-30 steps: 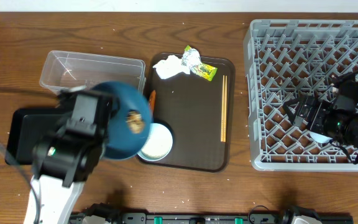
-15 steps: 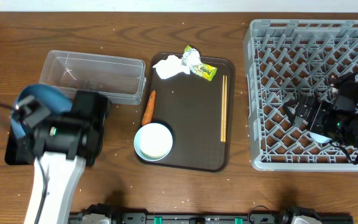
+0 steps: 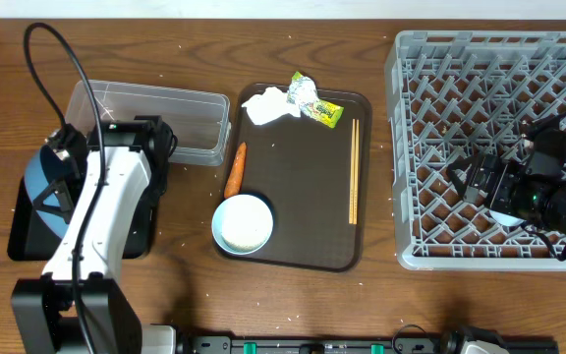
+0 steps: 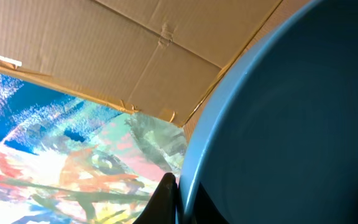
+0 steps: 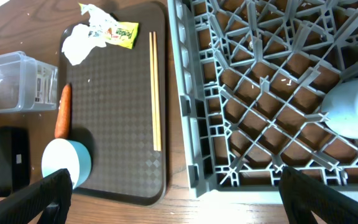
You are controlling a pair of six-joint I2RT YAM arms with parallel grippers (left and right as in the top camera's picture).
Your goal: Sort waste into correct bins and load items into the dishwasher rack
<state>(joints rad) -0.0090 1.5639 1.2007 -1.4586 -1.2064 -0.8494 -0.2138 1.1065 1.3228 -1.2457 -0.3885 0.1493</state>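
My right gripper is about to grab the dark blue plate by its rim [image 3: 33, 171], clear of my left gripper. It will then load the plate edgewise into the rack [image 3: 430, 88].
My left gripper [image 3: 51, 183] is shut on the rim of the dark blue plate [image 3: 31, 177], which stands tipped on edge over the black tray [image 3: 23, 236]. In the left wrist view the plate [image 4: 284, 124] fills the right side, with one finger [image 4: 166, 199] against its rim. On the brown serving tray [image 3: 303, 246] lie the carrot [image 3: 234, 169], pale bowl [image 3: 244, 223], tissue [image 3: 268, 105], wrapper [image 3: 317, 106] and chopsticks [image 3: 354, 172]. My right gripper [image 3: 472, 177] hangs open over the grey rack [image 3: 430, 88], beside a pale cup [image 5: 356, 109] lying in it.
The clear tub [image 3: 155, 113] stands behind the black tray, next to the left arm. The rack's near wall [image 5: 191, 143] runs close along the serving tray's right edge. A small brown shape shows at the black tray's [image 5: 2, 158] left edge in the right wrist view.
The left arm has carried the blue plate left from the serving tray to above the black tray and tipped it on edge. The brown lump no longer shows on it. The right arm is still.
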